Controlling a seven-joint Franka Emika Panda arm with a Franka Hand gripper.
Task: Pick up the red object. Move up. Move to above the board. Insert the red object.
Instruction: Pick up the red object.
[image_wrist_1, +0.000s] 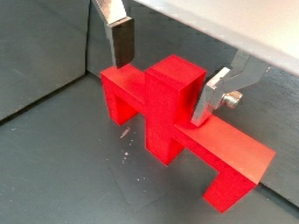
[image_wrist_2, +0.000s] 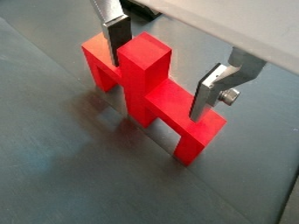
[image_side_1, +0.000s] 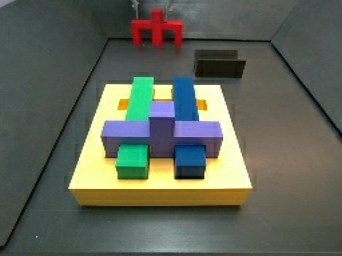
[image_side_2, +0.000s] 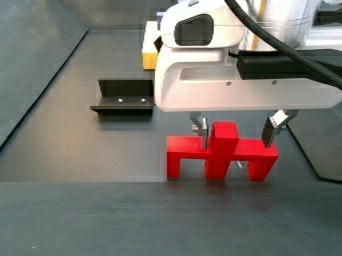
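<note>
Next, my gripper grabs it by its upright middle post (image_side_1: 156, 22) to lift and insert the red object into the board (image_side_1: 94, 160).
The red object (image_wrist_1: 176, 114) stands on the dark floor: a flat cross-piece with legs and an upright square post in its middle. It also shows in the wrist view (image_wrist_2: 146, 87) and in both side views (image_side_1: 156, 30) (image_side_2: 221, 158). My gripper (image_wrist_1: 162, 90) (image_wrist_2: 159, 86) (image_side_2: 238, 128) is lowered over it, with one finger (image_wrist_1: 121, 44) on each side of the post. The jaws are open, with a gap between each pad and the post. The board (image_side_1: 94, 160) is yellow and carries green, blue and purple blocks; it lies away from the gripper.
The fixture (image_side_1: 221, 65) (image_side_2: 120, 97) stands on the floor between the red object and the board. Grey walls (image_side_1: 54, 90) enclose the floor on the sides. The yellow board's edge (image_side_2: 150, 40) shows behind the arm.
</note>
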